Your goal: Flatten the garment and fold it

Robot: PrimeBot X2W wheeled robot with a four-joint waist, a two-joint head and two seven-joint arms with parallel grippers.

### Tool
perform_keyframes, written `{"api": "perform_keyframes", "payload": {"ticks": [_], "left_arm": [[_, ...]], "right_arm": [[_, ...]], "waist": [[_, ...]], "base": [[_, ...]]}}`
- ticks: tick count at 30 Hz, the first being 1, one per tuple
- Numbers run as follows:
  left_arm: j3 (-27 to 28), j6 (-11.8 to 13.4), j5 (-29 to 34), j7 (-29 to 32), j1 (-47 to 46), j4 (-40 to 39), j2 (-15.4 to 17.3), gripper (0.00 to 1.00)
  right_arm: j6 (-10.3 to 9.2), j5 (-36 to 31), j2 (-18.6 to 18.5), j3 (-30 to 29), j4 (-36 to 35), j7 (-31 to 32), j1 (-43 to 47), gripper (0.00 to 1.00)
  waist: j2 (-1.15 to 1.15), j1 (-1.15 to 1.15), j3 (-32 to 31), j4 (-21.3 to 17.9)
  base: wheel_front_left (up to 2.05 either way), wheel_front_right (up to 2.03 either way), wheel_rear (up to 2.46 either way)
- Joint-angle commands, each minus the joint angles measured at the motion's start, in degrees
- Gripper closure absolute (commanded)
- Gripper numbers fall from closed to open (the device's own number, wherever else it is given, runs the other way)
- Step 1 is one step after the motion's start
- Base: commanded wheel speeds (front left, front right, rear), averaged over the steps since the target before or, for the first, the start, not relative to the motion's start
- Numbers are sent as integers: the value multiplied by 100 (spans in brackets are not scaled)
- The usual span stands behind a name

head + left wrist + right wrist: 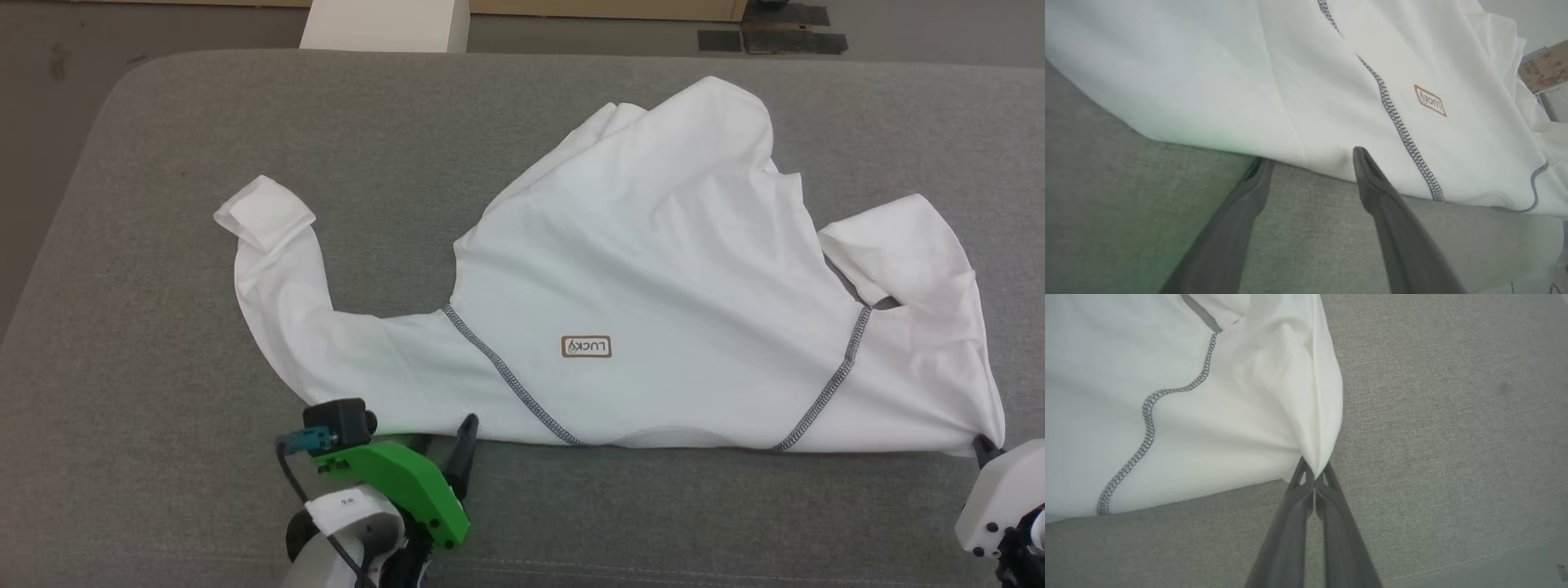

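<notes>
I need to grab the garment with my left gripper next by its sleeve's shoulder edge (442,435) beside the grey stitched seam (513,380), so that I can flatten the garment.
The white garment (637,269) lies spread but wrinkled on the grey padded surface, with grey stitched seams and a small brown label (585,346). One sleeve trails off to the left. My left gripper (447,431) stands open at the garment's near edge. In the left wrist view its gripper (1309,159) has one fingertip (1361,157) over the garment (1331,81) and the other at the hem. My right gripper (982,445) is at the lower right. In the right wrist view its gripper (1313,475) is shut on a bunched corner of the garment (1208,416).
The grey padded surface (163,327) extends well beyond the garment on the left and along the near edge. A white box (384,24) stands past the far edge. Dark tape patches (775,37) mark the floor behind.
</notes>
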Motion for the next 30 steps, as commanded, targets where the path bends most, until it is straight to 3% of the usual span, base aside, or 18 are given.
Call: {"api": "perform_keyframes", "payload": {"ticks": [1, 9, 11, 12, 16, 22, 30], "left_arm": [[-74, 52, -115, -41, -158, 102, -8, 0], [-451, 419, -21, 324, -460, 742, -9, 0], [-484, 398, -11, 322, -478, 747, -8, 85], [-481, 387, -10, 290, -478, 735, 0, 100], [-384, 324, -35, 30, -426, 483, 73, 100], [-50, 74, -514, -135, -110, -742, 129, 100], [260, 42, -1002, 808, -375, -2961, 734, 100]], "right_arm": [[-10, 43, -9, 16, -21, -38, -21, 100], [-10, 113, -9, 144, 46, -123, -111, 100], [-10, 133, -9, 158, 62, -148, -121, 100], [-10, 140, -9, 162, 70, -159, -123, 100], [-10, 198, -9, 159, 60, -225, -124, 100], [-10, 430, -9, 203, -376, -310, -82, 100], [-10, 150, -20, 644, -1749, 154, -529, 100]], "waist": [[0, 0, 55, -56], [0, 0, 169, -180], [0, 0, 180, -189], [0, 0, 179, -193], [0, 0, 132, -185], [0, 0, -24, -131], [0, 0, -128, -115]], "base": [[0, 0, 0], [0, 0, 0], [0, 0, 0], [0, 0, 0], [0, 0, 0], [0, 0, 0], [0, 0, 0]]}}
